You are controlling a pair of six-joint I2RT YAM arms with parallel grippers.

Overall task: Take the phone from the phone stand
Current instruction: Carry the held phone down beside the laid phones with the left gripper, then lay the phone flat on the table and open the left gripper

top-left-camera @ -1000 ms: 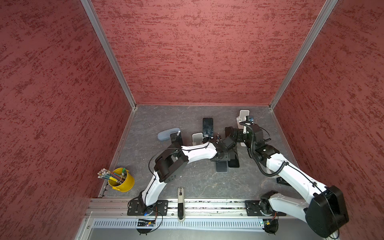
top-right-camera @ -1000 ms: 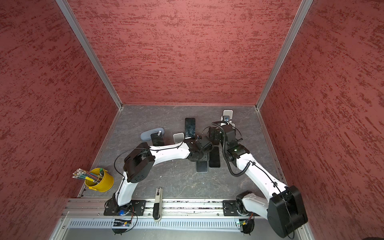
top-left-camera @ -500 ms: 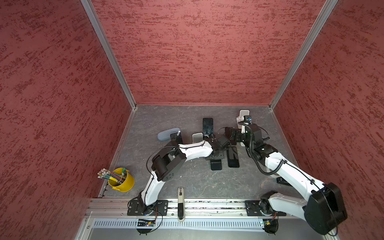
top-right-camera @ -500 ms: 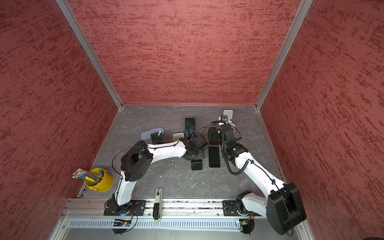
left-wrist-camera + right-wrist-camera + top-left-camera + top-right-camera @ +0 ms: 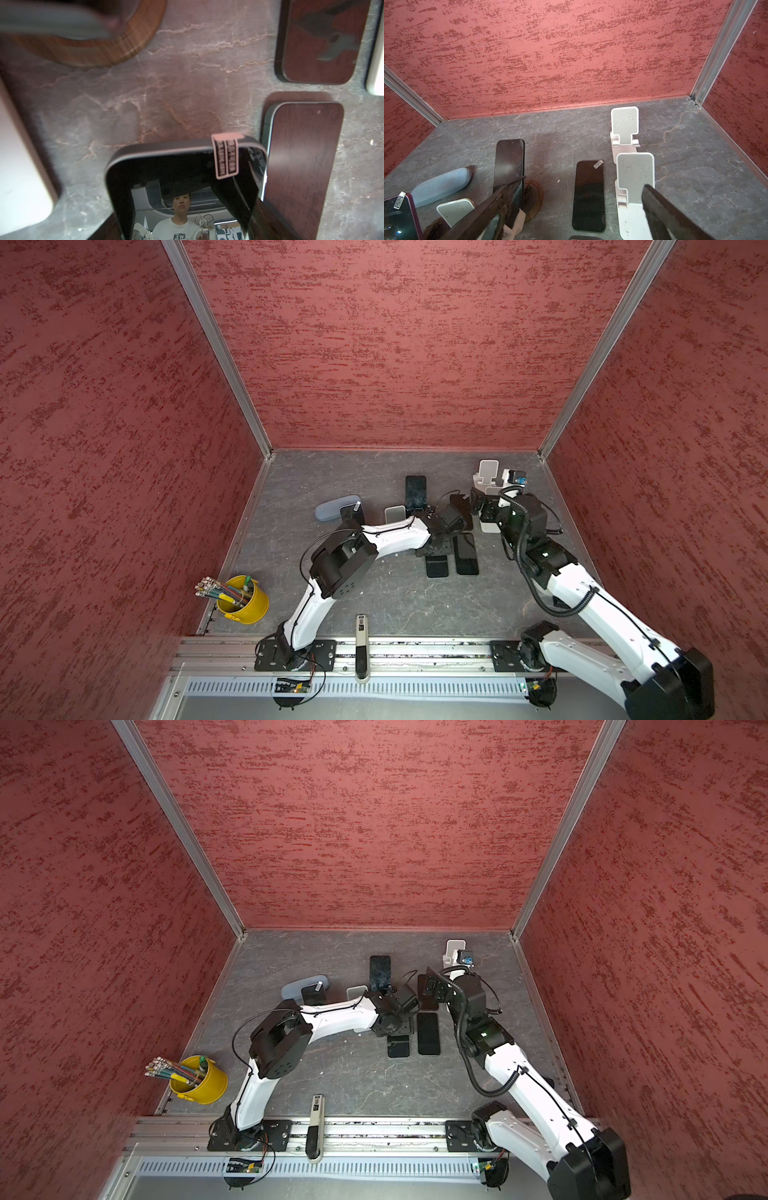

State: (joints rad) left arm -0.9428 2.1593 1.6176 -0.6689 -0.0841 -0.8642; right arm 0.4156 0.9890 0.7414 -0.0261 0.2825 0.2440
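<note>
The black phone tilts low above flat, free table beside the flat phones and would settle there, so my left gripper releases it next.
My left gripper (image 5: 434, 548) is shut on a black phone (image 5: 436, 566) with a small sticker (image 5: 226, 158). It holds the phone low over the grey table, beside two phones lying flat. The jaws themselves show at both sides of this phone, at the bottom of the left wrist view. A little further back is a round wooden phone stand (image 5: 534, 197), with another dark phone (image 5: 508, 164) leaning upright on it. My right gripper (image 5: 585, 182) is open over a flat black phone (image 5: 588, 195), next to a white phone stand (image 5: 634, 178) with nothing on it.
A second white stand (image 5: 487, 475) is at the back right and a third (image 5: 395, 514) near the middle. A grey-blue case (image 5: 334, 508) and a purple-cased phone (image 5: 398, 216) lie to the left. A yellow cup of pencils (image 5: 245, 603) is at the front left.
My left gripper has shifted a little to the left with the phone in it. The right gripper has drawn back slightly to the right.
</note>
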